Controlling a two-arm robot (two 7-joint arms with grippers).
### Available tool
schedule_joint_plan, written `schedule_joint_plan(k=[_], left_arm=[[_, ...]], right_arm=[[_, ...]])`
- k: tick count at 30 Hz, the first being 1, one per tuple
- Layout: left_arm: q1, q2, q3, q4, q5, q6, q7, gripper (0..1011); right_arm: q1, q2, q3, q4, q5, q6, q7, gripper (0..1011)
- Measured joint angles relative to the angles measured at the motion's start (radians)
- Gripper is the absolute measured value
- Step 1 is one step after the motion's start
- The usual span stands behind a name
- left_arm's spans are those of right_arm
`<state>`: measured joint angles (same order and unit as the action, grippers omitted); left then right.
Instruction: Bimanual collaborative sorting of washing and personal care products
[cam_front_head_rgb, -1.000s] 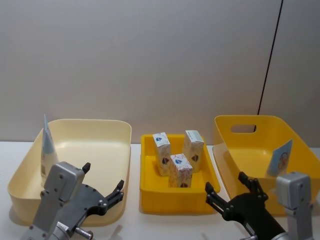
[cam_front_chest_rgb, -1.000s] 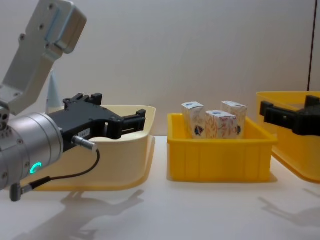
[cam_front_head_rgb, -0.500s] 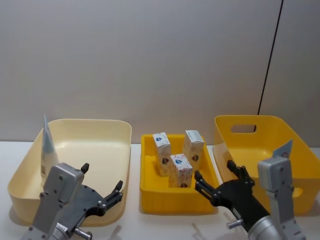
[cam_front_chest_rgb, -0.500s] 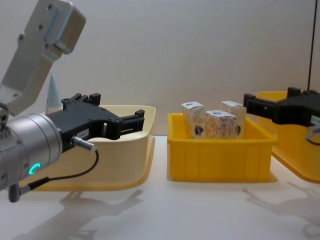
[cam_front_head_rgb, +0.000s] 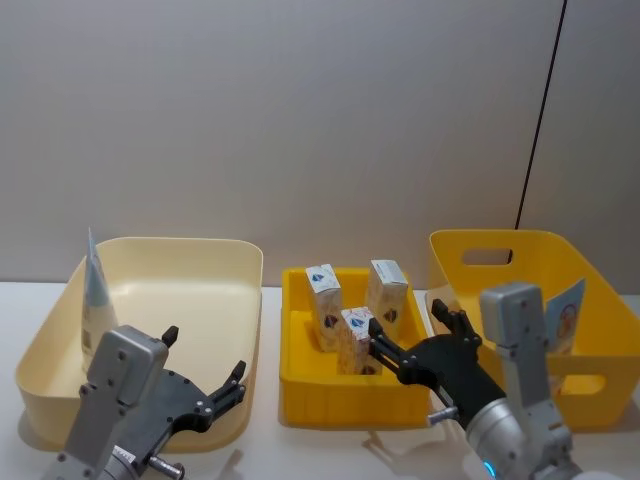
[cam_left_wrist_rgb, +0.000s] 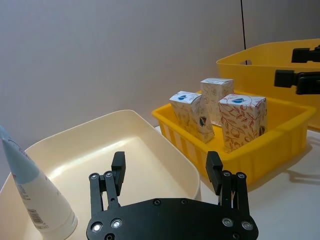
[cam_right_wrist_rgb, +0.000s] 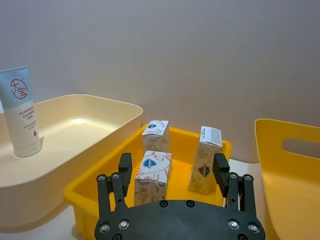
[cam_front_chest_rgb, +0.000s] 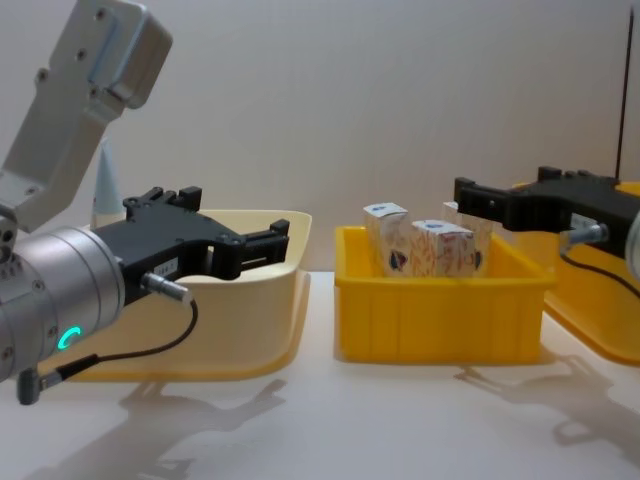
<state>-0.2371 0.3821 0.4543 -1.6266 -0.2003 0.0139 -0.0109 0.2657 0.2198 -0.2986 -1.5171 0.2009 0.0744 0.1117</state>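
Note:
My right gripper will next grab the front white carton by its upper sides, because the yellow tray's side (cam_front_head_rgb: 352, 400) and neighbouring cartons crowd that carton's lower half.
Three white cartons stand in the small yellow tray (cam_front_head_rgb: 340, 405): one at the back left (cam_front_head_rgb: 324, 300), one at the back right (cam_front_head_rgb: 387, 295), one in front (cam_front_head_rgb: 358, 338). A pale-blue tube (cam_front_head_rgb: 95, 300) stands upright in the cream bin (cam_front_head_rgb: 200, 245), by its left wall. My right gripper (cam_front_head_rgb: 410, 325) hangs open at the tray's front right, its left finger close beside the front carton (cam_right_wrist_rgb: 152, 172), holding nothing. My left gripper (cam_front_head_rgb: 205, 355) stays open and empty low at the cream bin's front edge, right of the tube (cam_left_wrist_rgb: 30, 200).
A larger yellow bin (cam_front_head_rgb: 520, 238) stands on the right; a pale-blue item (cam_front_head_rgb: 563, 315) leans against its right wall. A plain wall is close behind the three containers. The white tabletop runs along their front.
My right gripper has swung left, from in front of the right bin to the middle tray's front right beside the front carton. The left gripper and all products have not moved.

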Motion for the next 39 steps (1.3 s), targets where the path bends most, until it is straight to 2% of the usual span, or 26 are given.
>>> schedule_joint_plan(k=[9, 16, 28, 39], left_arm=[[0.0, 0.0, 0.0, 0.001, 0.0, 0.0, 0.0, 1003], [0.0, 0.0, 0.0, 0.0, 0.0, 0.0, 0.0, 1003], [0.0, 0.0, 0.0, 0.001, 0.0, 0.0, 0.0, 1003], [0.0, 0.0, 0.0, 0.0, 0.0, 0.0, 0.0, 1003]], right_arm=[[0.066, -0.038, -0.016, 0.082, -0.02, 0.018, 0.006, 1001], [0.1, -0.065, -0.025, 0.134, -0.041, 0.038, -0.014, 1001], [0.139, -0.106, -0.038, 0.206, -0.076, 0.075, -0.052, 1001], [0.162, -0.13, -0.048, 0.253, -0.092, 0.093, -0.054, 992]])
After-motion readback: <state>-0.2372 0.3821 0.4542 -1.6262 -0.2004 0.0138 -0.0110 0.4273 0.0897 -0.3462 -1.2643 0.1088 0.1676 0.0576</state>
